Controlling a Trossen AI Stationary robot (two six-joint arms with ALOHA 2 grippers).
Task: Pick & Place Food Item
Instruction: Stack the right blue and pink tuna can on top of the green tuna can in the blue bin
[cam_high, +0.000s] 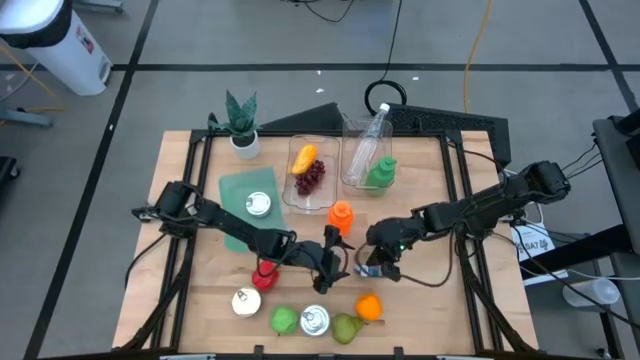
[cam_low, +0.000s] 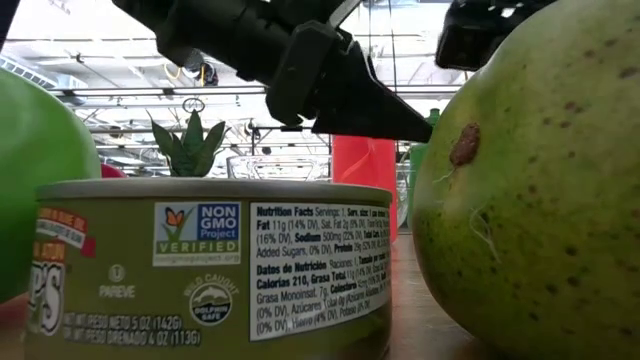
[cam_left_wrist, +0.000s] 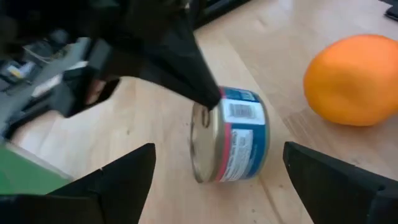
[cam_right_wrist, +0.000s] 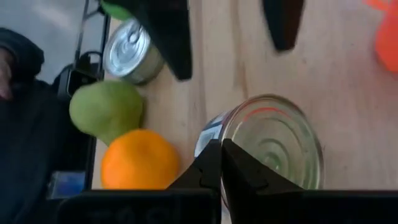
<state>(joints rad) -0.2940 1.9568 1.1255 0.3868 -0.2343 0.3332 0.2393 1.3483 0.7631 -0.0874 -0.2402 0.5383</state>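
My left gripper should next grab the can by its flat ends. This leaves the can's labelled side free while I carry the can over to the green bin (cam_high: 240, 190).
A tin can with a blue and red label (cam_left_wrist: 233, 137) lies on its side on the wooden table (cam_high: 430, 290), right of centre; it also shows in the high view (cam_high: 368, 270). My right gripper (cam_right_wrist: 222, 152) comes from the table's right and is shut at the can's rim. My left gripper (cam_high: 346, 264) comes from the left and is open. Its two fingers (cam_left_wrist: 124, 180) stand on either side of the can, apart from it. An orange (cam_left_wrist: 353, 78) lies on the table close by, toward the near edge. My right gripper has its two fingers closed together on the rim (cam_left_wrist: 208, 107) of the can's flat silver end, at its uppermost point. The fingers slant down from the table's right. Their tips hide the exact contact. The can rests with its curved wall on the table.
Near the front edge lie a green pear (cam_high: 346, 327), an olive-labelled can (cam_high: 315, 320), a green apple (cam_high: 284, 320) and a white-lidded jar (cam_high: 246, 301). An orange bottle (cam_high: 340, 215), two clear bins (cam_high: 310, 170) and a potted plant (cam_high: 241, 122) stand farther back.
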